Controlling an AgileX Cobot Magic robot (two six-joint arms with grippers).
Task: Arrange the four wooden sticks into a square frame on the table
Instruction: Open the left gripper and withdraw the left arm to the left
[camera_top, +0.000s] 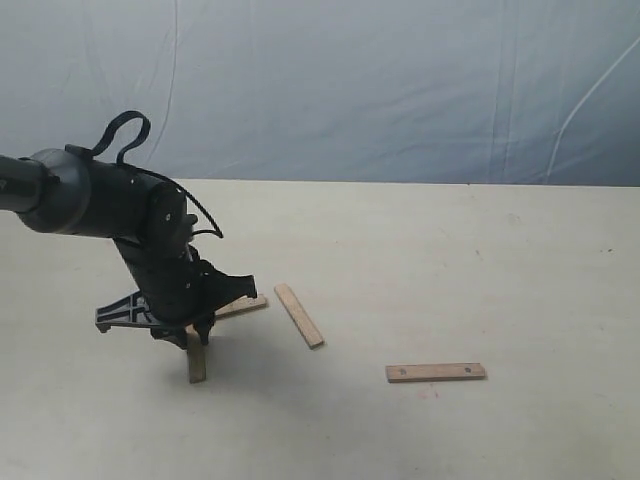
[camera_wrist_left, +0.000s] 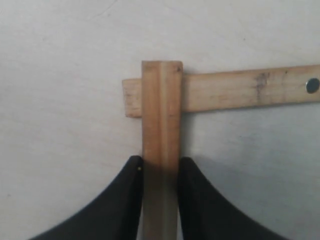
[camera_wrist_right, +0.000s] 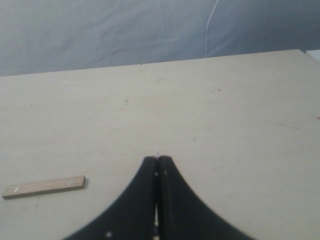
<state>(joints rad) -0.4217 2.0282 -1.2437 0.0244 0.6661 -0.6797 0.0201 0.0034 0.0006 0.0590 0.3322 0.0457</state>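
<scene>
The held stick's end (camera_wrist_left: 161, 82) lies across the second stick's end (camera_wrist_left: 132, 97) in the left wrist view and would settle there, so it is time for my left gripper to release now.
My left gripper (camera_top: 196, 338) (camera_wrist_left: 160, 165) is shut on one wooden stick (camera_top: 196, 362) (camera_wrist_left: 161, 110) low over the table (camera_top: 450, 260). That stick's end crosses over the end of a second stick (camera_top: 246, 304) (camera_wrist_left: 240, 90), forming a corner. A third stick (camera_top: 299, 315) lies slanted just to the right. The fourth stick (camera_top: 435, 372) (camera_wrist_right: 44, 186) lies alone, farther right and nearer the front edge. My right gripper (camera_wrist_right: 158, 160) is shut on nothing above bare table; the exterior view does not show it. No square frame is formed.
A blue-grey cloth backdrop (camera_top: 400, 80) hangs behind the table's far edge. The left arm's black body (camera_top: 110, 195) reaches in from the left edge.
</scene>
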